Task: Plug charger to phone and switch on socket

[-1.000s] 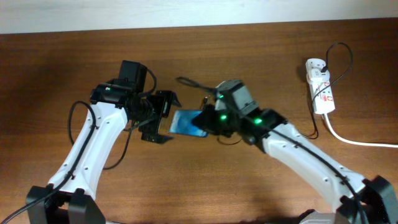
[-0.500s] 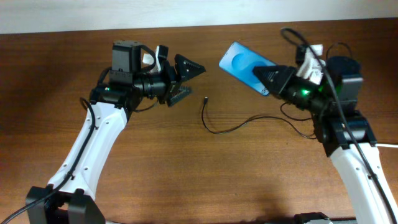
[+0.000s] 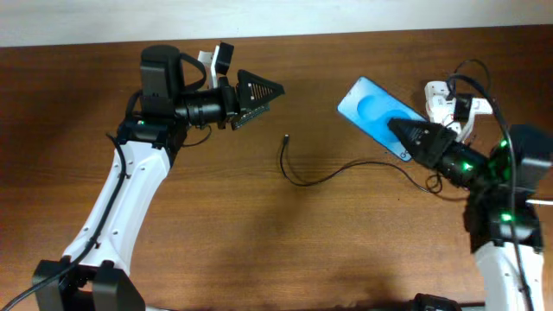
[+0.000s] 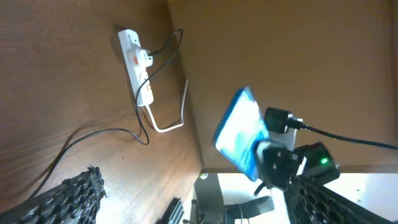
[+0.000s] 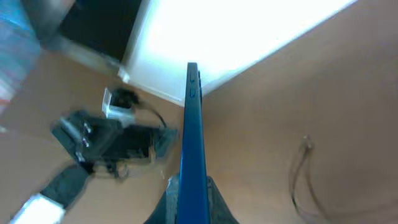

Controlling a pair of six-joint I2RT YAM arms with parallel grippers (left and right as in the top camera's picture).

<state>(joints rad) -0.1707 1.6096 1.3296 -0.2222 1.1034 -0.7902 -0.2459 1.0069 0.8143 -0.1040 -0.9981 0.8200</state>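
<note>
My left gripper should first move about 5 cm outward and about 3 cm down while my right gripper brings the phone's loose end to it, and then close on it, because that end is well beyond my fingers and closing now would catch only air.
The phone, blue screen up, is held above the table at the right by my right gripper, which is shut on its lower end. In the right wrist view the phone shows edge-on between the fingers. The charger, a thin black cable, lies on the table in the middle, its small plug tip free; it also shows in the right wrist view. The socket lies at the far right, partly behind the right arm, and shows in the left wrist view. My left gripper is open and empty, raised left of the tip.
A thick white cord runs from the socket toward the table's right edge. The charger's white plug head sits in the socket with its cable looping above. The table's far edge runs behind both arms.
My right gripper has carried the phone from the table's middle up and to the right. My left gripper has swung toward the back and a little to the right.
</note>
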